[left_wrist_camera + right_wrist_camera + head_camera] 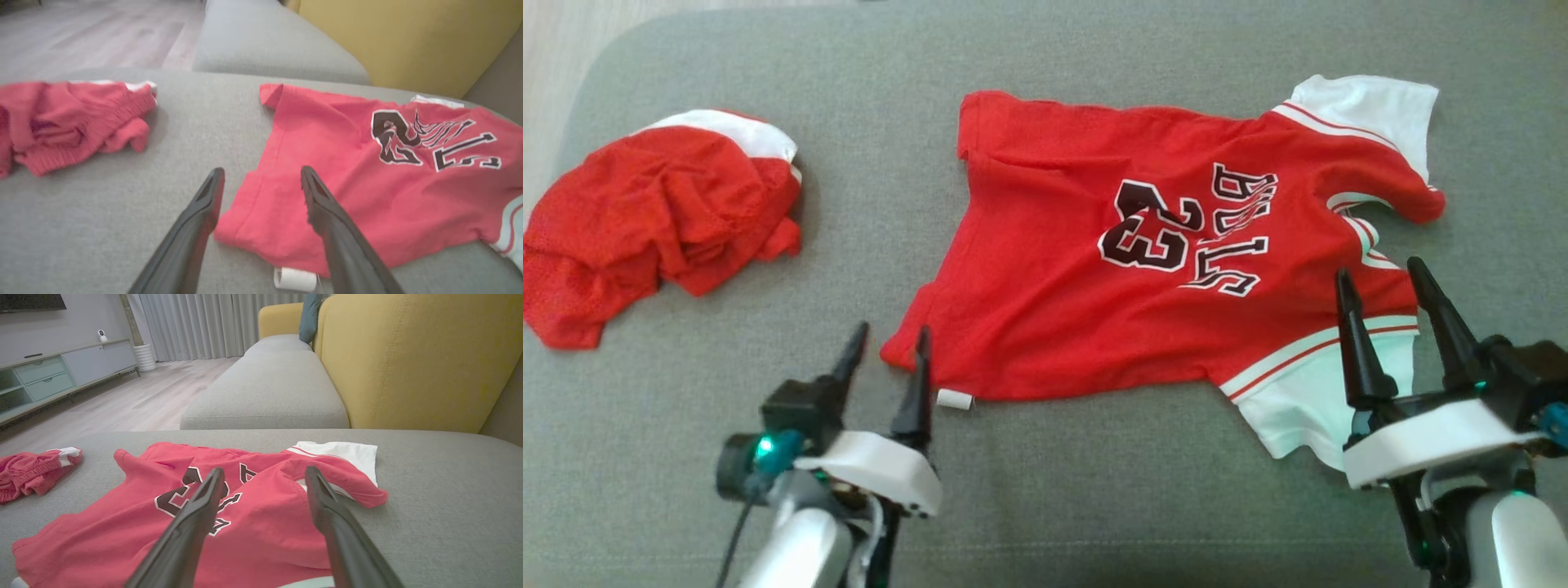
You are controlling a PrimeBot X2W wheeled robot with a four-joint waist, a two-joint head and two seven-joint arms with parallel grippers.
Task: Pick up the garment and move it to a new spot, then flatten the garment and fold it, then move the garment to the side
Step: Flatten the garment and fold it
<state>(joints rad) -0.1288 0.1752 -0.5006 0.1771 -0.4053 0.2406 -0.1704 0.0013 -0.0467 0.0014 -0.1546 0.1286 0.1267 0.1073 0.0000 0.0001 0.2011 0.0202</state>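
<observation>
The left gripper grabs the red jersey by its hem corner [901,346] beside the white label [955,400] next, to flatten the garment for folding.
The garment [1054,327] is a red jersey with white sleeves and a dark "23" print, spread almost flat on the grey sofa cushion [1094,506]. My left gripper [892,331] stands open at the jersey's near left hem corner. In the left wrist view that corner of the garment [367,196] lies between and beyond the fingers of the left gripper [262,171], with a white label [295,279] at the hem. My right gripper [1379,269] is open above the near white-trimmed sleeve. In the right wrist view the garment [102,539] spreads under the right gripper [264,470].
A crumpled pile of red mesh shorts [654,212] with a white band lies on the cushion's left part. The yellow sofa back [408,359] rises behind the cushion, and wooden floor [135,400] lies past its left edge. A second grey seat cushion [269,388] adjoins.
</observation>
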